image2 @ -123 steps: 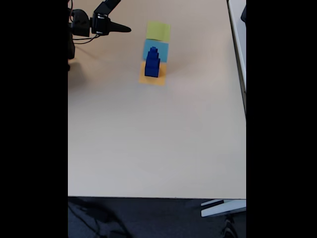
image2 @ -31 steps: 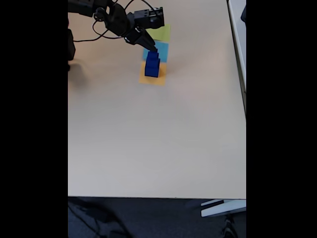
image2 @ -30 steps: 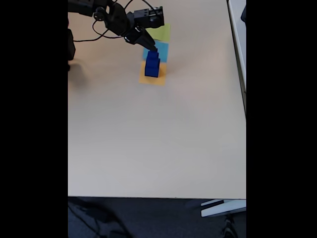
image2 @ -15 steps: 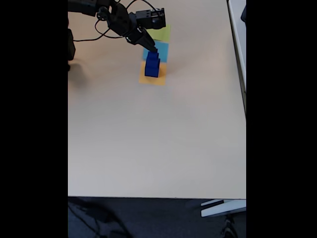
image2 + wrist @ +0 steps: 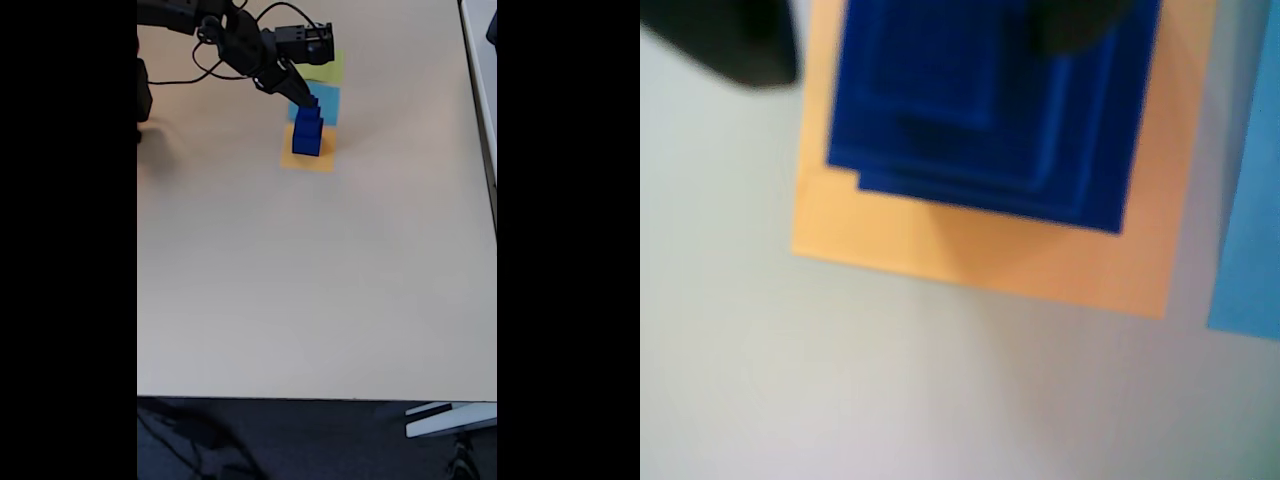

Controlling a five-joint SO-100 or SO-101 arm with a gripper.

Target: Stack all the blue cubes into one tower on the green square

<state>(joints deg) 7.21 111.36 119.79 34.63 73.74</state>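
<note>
The gripper grabs the small blue cube by two opposite sides next, to rebuild the tower toward the green square.
Several blue cubes (image 5: 308,132) stand as one tower, largest at the bottom, on the orange square (image 5: 308,158). The wrist view looks straight down on this blurred tower of blue cubes (image 5: 980,130) and the orange square (image 5: 1040,265). My gripper (image 5: 308,99) is at the tower's top. Its dark fingers (image 5: 730,40) stand apart on either side of the upper cubes, so the gripper (image 5: 908,30) looks open, with gaps beside the cubes. The green square (image 5: 328,68) lies bare two patches beyond the tower, partly behind my arm.
A light-blue square (image 5: 318,104) lies between the orange and green squares, and its edge (image 5: 1250,240) shows at the wrist view's right. Cables trail at the arm's base (image 5: 190,70). The table's (image 5: 320,280) front edge is near the bottom, its right edge beside a white surface.
The arm swung in from the far left to the tower's top. Over the last second the gripper shifted only slightly at the tower; the cubes have not moved.
</note>
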